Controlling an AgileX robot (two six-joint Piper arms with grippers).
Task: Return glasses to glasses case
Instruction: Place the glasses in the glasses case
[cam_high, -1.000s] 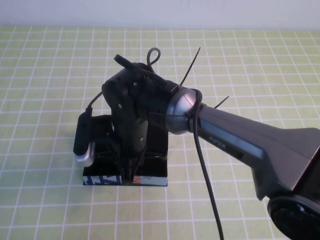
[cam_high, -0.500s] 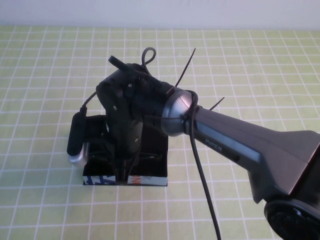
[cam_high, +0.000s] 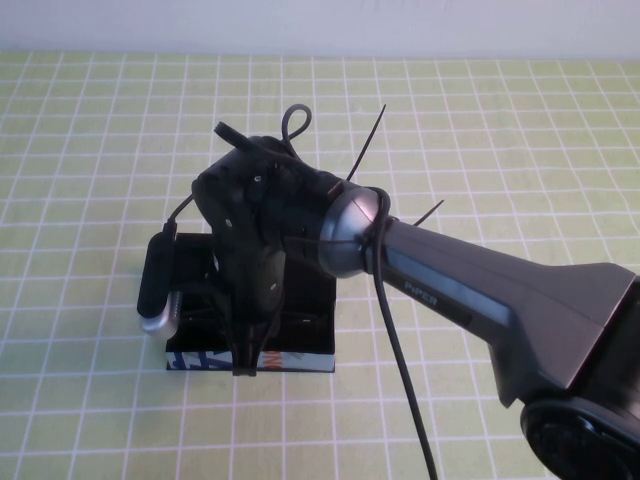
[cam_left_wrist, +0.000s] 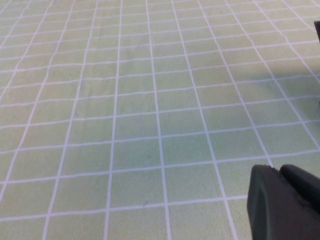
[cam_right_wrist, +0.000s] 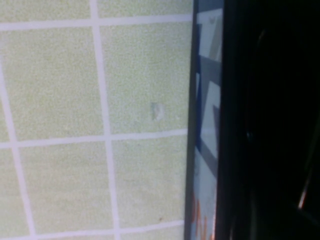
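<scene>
The glasses lie low inside the case (cam_high: 296, 361), behind its patterned front side, so it is now time for my right gripper to open.
The glasses case (cam_high: 296, 361) lies open on the green checked cloth, its blue, white and orange front wall facing me. My right gripper (cam_high: 245, 352) points straight down into the case, just behind that wall, and covers most of the black lining. Thin dark parts of the glasses (cam_high: 203, 302) show inside the case to the right of the gripper; the rest is hidden. The right wrist view shows the patterned wall (cam_right_wrist: 205, 125) beside a dark interior. My left gripper (cam_left_wrist: 282, 200) hovers over bare cloth away from the case, fingers together.
The right arm (cam_high: 480, 300) stretches across the right side of the table with a black cable (cam_high: 400, 370) hanging from it. Green checked cloth (cam_high: 100, 150) covers the table all around the case.
The right wrist has shifted a little to the left and its tip has moved left along the case's front wall. The case has stayed put.
</scene>
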